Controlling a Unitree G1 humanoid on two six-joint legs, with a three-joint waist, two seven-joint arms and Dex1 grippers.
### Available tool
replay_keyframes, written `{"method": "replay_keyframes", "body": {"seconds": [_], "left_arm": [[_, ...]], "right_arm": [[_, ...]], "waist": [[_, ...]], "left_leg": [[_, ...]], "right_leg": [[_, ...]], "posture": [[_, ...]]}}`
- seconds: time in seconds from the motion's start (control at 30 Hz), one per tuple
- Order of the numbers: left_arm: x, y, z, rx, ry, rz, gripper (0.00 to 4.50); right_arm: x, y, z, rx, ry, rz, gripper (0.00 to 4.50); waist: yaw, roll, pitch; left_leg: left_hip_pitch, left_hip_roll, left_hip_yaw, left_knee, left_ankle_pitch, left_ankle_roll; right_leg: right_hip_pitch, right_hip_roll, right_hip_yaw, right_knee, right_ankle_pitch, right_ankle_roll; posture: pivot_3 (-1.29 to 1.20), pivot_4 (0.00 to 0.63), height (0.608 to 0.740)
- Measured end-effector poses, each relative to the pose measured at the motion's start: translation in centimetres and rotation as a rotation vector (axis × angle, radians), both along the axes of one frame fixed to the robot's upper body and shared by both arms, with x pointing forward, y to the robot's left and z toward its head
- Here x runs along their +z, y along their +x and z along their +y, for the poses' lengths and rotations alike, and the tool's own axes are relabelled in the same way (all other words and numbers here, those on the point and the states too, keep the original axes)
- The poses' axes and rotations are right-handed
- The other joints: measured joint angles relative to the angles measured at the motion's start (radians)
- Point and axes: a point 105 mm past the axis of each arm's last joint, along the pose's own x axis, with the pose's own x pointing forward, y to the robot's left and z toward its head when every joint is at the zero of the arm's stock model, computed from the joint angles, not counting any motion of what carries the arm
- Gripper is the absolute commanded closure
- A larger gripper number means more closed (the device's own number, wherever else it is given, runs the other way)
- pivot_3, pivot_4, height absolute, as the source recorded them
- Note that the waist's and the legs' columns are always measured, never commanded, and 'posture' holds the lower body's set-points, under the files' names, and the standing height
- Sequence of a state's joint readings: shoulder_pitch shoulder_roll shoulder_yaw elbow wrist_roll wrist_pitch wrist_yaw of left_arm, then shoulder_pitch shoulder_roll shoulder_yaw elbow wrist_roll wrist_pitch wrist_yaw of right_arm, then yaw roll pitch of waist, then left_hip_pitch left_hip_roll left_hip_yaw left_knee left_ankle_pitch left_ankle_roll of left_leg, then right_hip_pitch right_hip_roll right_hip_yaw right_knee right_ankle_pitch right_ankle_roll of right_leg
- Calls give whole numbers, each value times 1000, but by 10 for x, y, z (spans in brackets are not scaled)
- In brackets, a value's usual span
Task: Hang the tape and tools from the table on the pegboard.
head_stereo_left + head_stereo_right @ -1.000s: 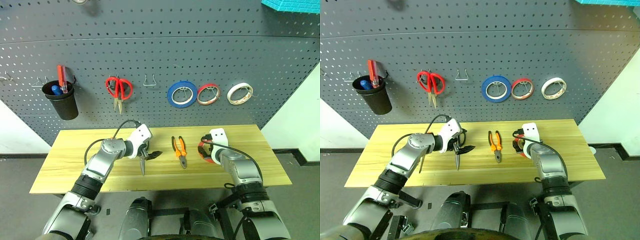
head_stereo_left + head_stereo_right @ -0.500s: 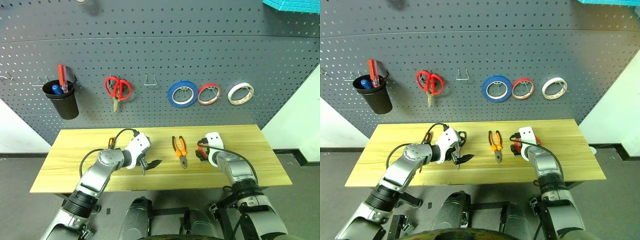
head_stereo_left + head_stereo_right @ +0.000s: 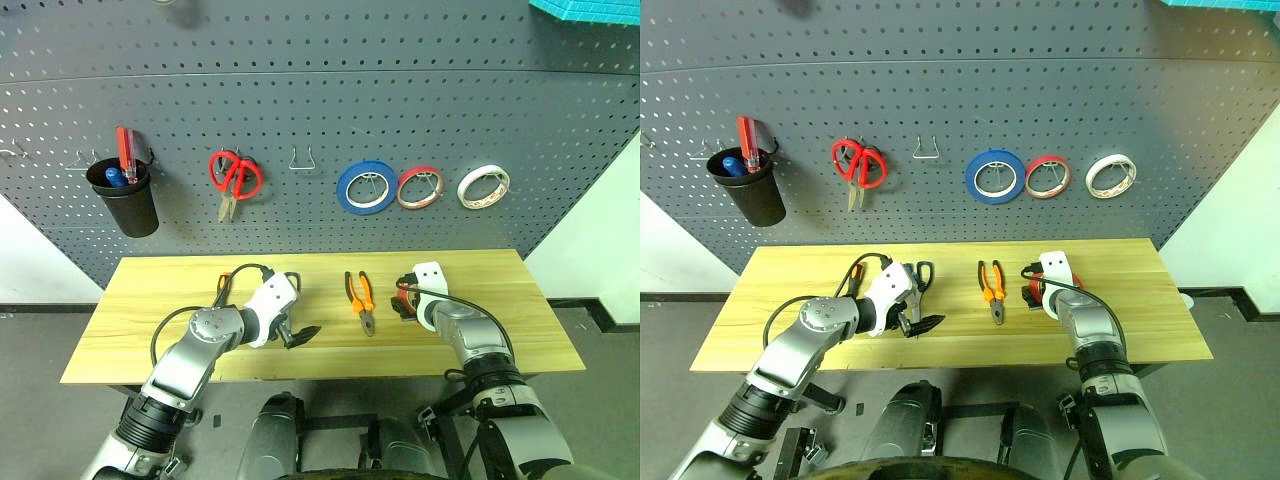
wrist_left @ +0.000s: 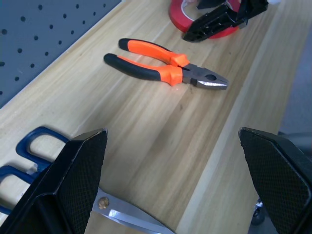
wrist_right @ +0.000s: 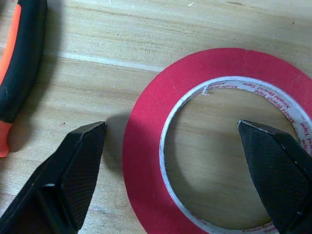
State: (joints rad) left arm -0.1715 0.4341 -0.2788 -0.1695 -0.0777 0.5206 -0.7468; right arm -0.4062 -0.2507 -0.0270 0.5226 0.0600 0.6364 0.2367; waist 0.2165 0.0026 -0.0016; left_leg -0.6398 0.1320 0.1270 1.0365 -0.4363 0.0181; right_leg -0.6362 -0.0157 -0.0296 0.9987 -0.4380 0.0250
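My right gripper closes on the red band [image 5: 141, 141] now, since in the right wrist view its fingers stand beside the band and in its hole [image 5: 214, 156].
On the table [image 3: 150, 295], the dark-handled scissors [image 4: 29, 146] lie under my left gripper [image 3: 290, 335], which hangs open just above them; the steel blade [image 4: 126, 217] shows between its fingers. A small orange-and-black screwdriver [image 3: 221, 287] peeks out behind that arm. The orange-and-black pliers [image 3: 360, 300] lie in the middle. The red tape [image 5: 146, 161] lies flat at the right. My right gripper [image 5: 170, 126] is open over it, one finger outside the ring and one over its hole. The pegboard [image 3: 300, 80] rises behind the table.
On the board hang a black cup [image 3: 125, 200] with red and blue screwdrivers, red scissors [image 3: 235, 178], an empty wire hook [image 3: 303, 160], a blue roll [image 3: 365, 188], a pinkish-red roll [image 3: 419, 186] and a white roll [image 3: 483, 186]. More bare hooks sit at far left [image 3: 80, 160].
My left gripper has drawn back toward the table's near edge and now covers the scissors' blade. The red scissors on the board have swung a little. The right gripper stayed over the tape.
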Motion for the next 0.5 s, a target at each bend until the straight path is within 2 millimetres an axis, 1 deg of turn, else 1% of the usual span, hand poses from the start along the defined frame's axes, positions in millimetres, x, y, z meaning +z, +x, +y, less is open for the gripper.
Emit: {"method": "replay_keyframes", "body": {"seconds": [0.2,0.4,0.5], "left_arm": [[1,2,0,6,1,-5,0],[1,3,1,12,4,-8,0],[1,4,1,14,4,-10,0]], "right_arm": [[0,-3,2,-28,60,31,15],[2,-3,4,-31,81,40,15],[2,-4,4,-32,82,40,619]], "waist": [[14,-1,0],[16,-1,0],[16,-1,0]], "left_leg": [[1,0,0,0,0,1],[1,0,0,0,-1,1],[1,0,0,0,-1,1]], "right_leg": [[1,0,0,0,0,0],[1,0,0,-1,0,-1],[1,0,0,-1,0,-1]], "posture": [[395,75,629],[395,79,629],[395,81,629]]}}
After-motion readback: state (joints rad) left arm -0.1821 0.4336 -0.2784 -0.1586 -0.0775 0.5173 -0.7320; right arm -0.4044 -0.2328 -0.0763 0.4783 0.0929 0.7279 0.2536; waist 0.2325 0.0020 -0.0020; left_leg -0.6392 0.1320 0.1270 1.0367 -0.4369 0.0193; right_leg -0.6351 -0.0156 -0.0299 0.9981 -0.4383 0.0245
